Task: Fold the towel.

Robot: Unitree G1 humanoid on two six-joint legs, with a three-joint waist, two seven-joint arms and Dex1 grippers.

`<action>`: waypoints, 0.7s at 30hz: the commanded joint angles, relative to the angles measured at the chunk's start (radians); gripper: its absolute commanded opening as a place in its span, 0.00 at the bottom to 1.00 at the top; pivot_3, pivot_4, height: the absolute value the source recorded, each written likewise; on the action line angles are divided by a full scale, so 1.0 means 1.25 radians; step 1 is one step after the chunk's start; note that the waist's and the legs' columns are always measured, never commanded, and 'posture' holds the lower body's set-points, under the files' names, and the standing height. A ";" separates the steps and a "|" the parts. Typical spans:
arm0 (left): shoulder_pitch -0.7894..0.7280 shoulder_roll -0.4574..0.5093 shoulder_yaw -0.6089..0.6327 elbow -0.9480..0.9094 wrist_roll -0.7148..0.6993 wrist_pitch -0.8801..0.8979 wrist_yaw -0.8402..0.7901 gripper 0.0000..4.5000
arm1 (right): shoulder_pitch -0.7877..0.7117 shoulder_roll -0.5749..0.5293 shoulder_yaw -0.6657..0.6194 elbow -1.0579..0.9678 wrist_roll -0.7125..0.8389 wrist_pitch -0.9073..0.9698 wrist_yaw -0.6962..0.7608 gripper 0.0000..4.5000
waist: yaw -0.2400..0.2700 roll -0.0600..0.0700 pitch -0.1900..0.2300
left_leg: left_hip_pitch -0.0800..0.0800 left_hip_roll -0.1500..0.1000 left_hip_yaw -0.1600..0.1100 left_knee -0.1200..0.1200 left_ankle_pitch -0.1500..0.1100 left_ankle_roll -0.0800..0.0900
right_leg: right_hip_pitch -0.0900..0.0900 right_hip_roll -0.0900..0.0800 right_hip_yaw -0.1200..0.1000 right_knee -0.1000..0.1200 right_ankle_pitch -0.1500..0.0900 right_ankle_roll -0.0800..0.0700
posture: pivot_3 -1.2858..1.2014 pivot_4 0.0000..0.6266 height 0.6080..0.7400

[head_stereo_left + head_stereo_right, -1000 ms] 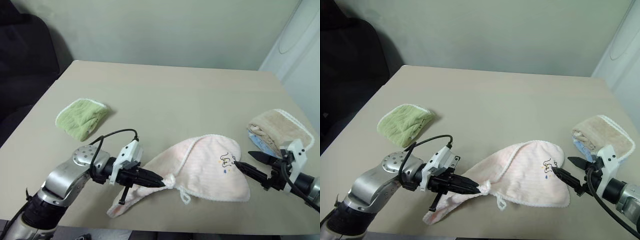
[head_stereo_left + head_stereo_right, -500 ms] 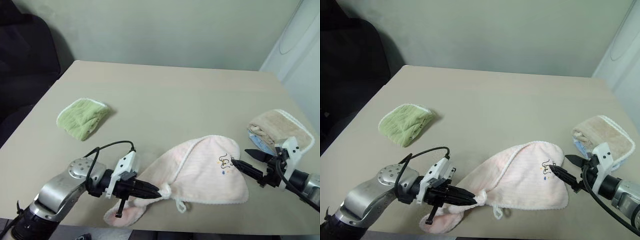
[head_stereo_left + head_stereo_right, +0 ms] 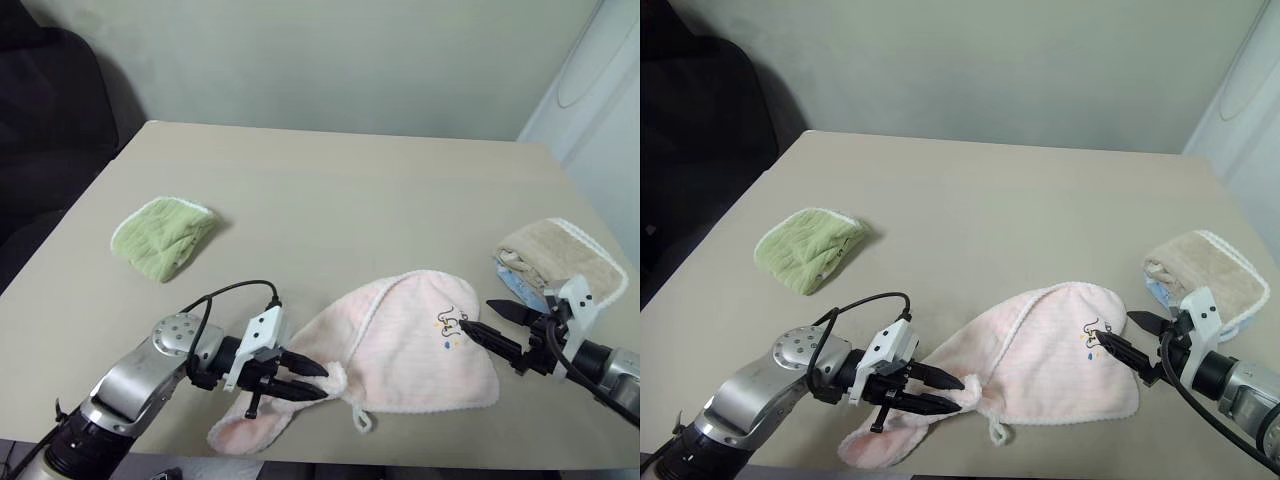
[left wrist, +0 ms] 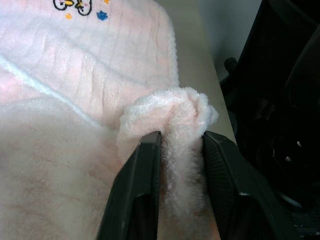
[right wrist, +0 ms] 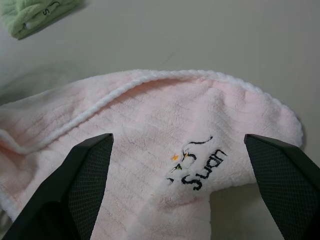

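Note:
Next, my left gripper grabs the towel's bunched corner [image 3: 332, 379], since it stands up in a thick fold while the embroidered part of the towel lies flat.
The pale pink towel [image 3: 410, 340] lies rumpled and partly doubled over near the table's front edge, its dark embroidered motif [image 3: 450, 322] facing up and its white loop [image 3: 362, 420] at the front. My left gripper [image 3: 322, 381] points right at the towel's left end. Its fingers stand slightly apart, and a bunched corner [image 4: 172, 107] sits between them on the table. My right gripper [image 3: 482, 317] is open at the towel's right edge, one fingertip beside the motif. In the right wrist view its wide-spread fingers [image 5: 85, 170] frame the motif.
A small light-green towel [image 3: 165, 233] lies at the left of the beige table [image 3: 350, 190]. A folded beige towel [image 3: 555, 255] on something blue rests at the right edge, just behind my right gripper. A dark chair [image 3: 50, 120] stands off the left side.
My left gripper has sunk toward the table with the bunched corner, and its fingers have parted from a tight pinch. The right gripper has moved slightly left.

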 commanded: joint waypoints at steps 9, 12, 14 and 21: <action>-0.004 -0.009 0.041 0.000 -0.057 0.015 -0.010 0.00 | -0.012 0.005 -0.002 -0.006 -0.010 -0.021 -0.001 0.99 | 0.000 0.000 0.000 | 0.000 0.000 0.000 0.000 0.000 0.000 | 0.000 0.000 0.000 0.000 0.000 0.000 | 0.52 0.24 1.00; -0.018 -0.029 0.099 -0.001 -0.158 0.083 0.015 0.00 | -0.018 0.005 0.002 -0.001 -0.012 -0.023 -0.001 0.99 | 0.000 0.000 0.000 | 0.000 0.000 0.000 0.000 0.000 0.000 | 0.000 0.000 0.000 0.000 0.000 0.000 | 0.52 0.24 1.00; -0.033 -0.047 0.142 0.010 -0.231 0.144 0.045 0.00 | -0.022 0.006 0.005 0.001 -0.014 -0.024 -0.001 0.99 | 0.000 0.000 0.000 | 0.000 0.000 0.000 0.000 0.000 0.000 | 0.000 0.000 0.000 0.000 0.000 0.000 | 0.52 0.24 1.00; -0.015 -0.056 0.234 0.023 -0.343 0.245 0.117 0.00 | -0.028 0.007 0.007 0.005 -0.022 -0.029 0.003 0.99 | -0.001 0.000 0.000 | 0.001 0.000 0.000 0.000 0.000 0.000 | 0.001 0.000 0.000 0.000 0.000 0.000 | 0.52 0.24 1.00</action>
